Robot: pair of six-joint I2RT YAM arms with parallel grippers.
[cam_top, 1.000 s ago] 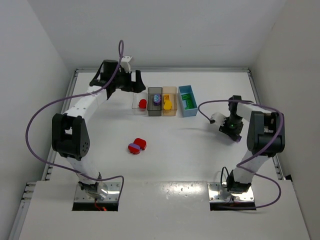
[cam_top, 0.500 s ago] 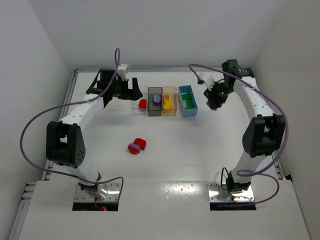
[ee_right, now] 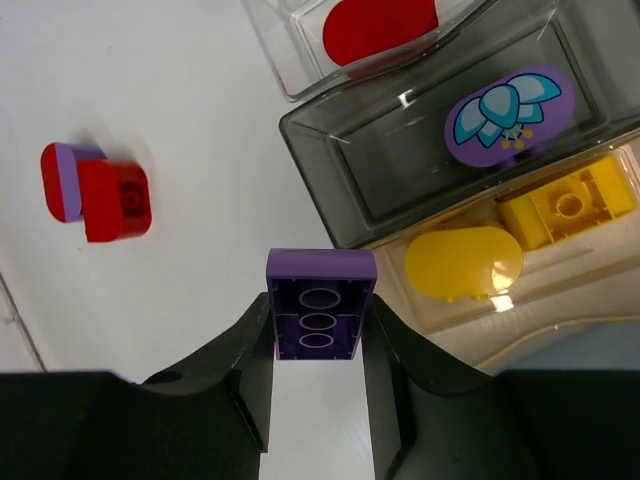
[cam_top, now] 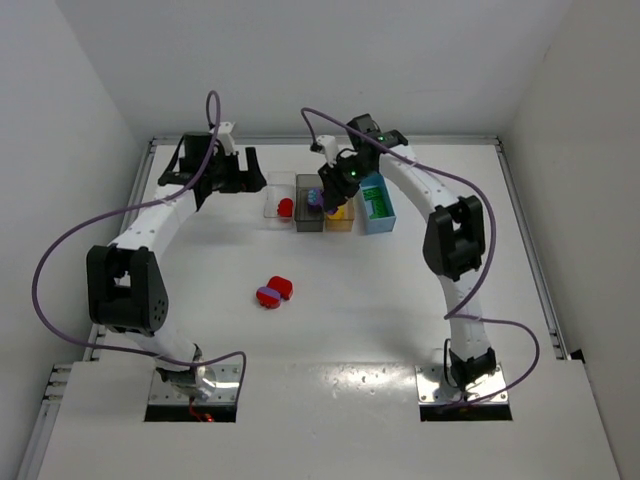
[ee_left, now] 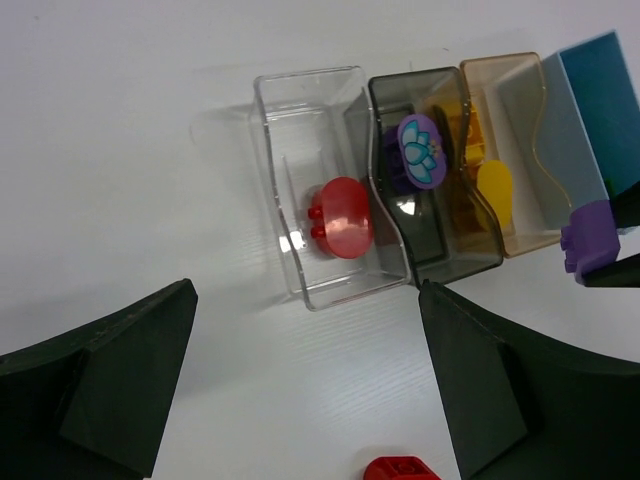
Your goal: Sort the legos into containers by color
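Observation:
I should keep the purple lego in my right gripper until I have moved it about 6 cm to the left and about 2 cm down, over the grey container (ee_right: 330,150). It would fall outside if released now, beside its corner nearest the tan one.
My right gripper (ee_right: 318,325) is shut on a purple lego (ee_right: 320,300), held above the table just in front of the smoky grey container (ee_right: 330,150) and the tan one (cam_top: 339,215). The grey container holds a purple flower piece (ee_right: 508,115), the tan one yellow legos (ee_right: 465,262), the clear container (ee_left: 300,110) a red lego (ee_left: 343,217), and the light blue container (cam_top: 376,200) green ones. My left gripper (ee_left: 305,350) hangs open and empty left of the row, near the clear container. A red and a purple lego (cam_top: 272,291) lie together mid-table.
The four containers stand side by side near the table's far edge. The right arm (cam_top: 440,200) arches over the blue container. A raised rim (cam_top: 150,160) borders the table, with white walls beyond it.
The right arm has swung from the table's right side up and leftward to the containers. My left gripper has drifted a little to the left, still open.

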